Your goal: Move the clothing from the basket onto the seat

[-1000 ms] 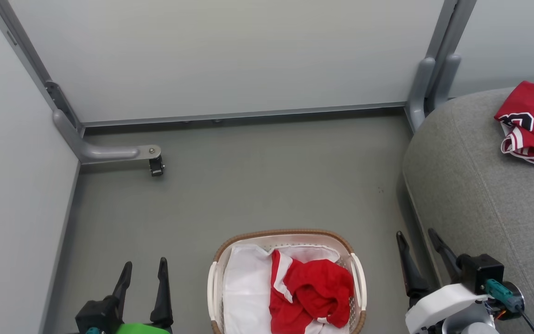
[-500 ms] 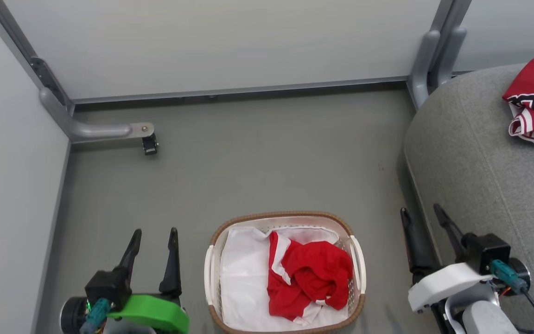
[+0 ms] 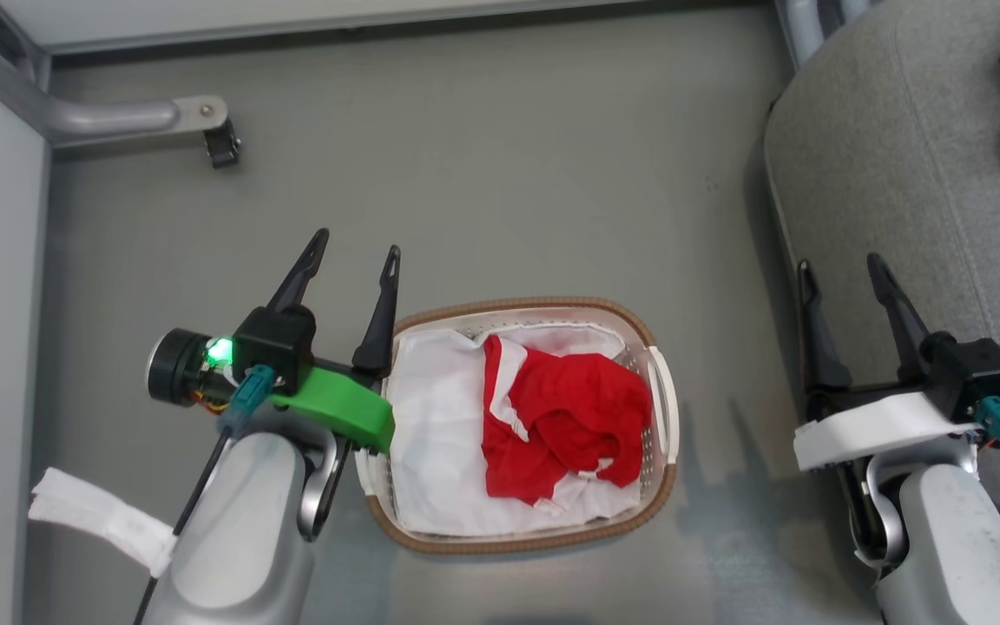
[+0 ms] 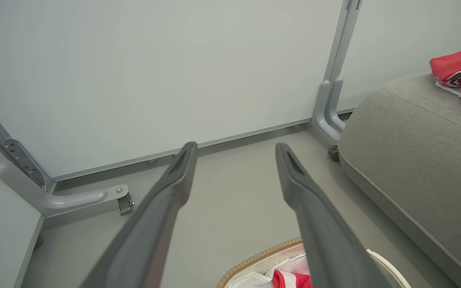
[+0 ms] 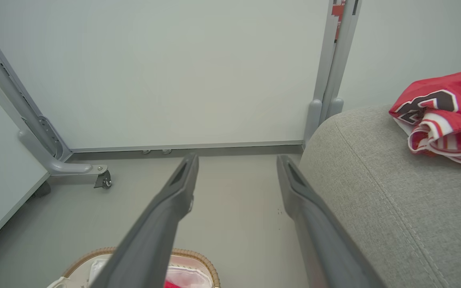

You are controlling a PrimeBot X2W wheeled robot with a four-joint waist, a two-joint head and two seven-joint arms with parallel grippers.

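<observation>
The red clothing (image 3: 562, 417) needs to come up out of the basket for the seat (image 3: 908, 174), so my left gripper should grab its gathered elastic edge next.
The oval cream basket (image 3: 661, 473) with its brown rim stands on the floor, low in the head view. Red clothing (image 3: 562, 417) with white trim lies crumpled on the white liner (image 3: 431, 434) inside it. Another red garment with a black-and-white emblem (image 5: 444, 113) rests on the grey seat (image 3: 908, 174) at the right. My left gripper (image 3: 358, 247) hovers open just left of the basket, nothing between its fingers. By the seat's edge, right of the basket, my right gripper (image 3: 838, 267) is open and empty too.
Pale partition panels (image 4: 154, 72) wall in the far side and the left. A grey metal foot with a caster (image 3: 220, 149) juts onto the floor at the far left. A second post foot (image 4: 328, 116) stands by the seat's far corner. Grey floor (image 3: 509, 174) lies between.
The head camera has tilted down, so the basket sits higher in view and the walls have slid off the top. Both arms show further into the picture, grippers still open.
</observation>
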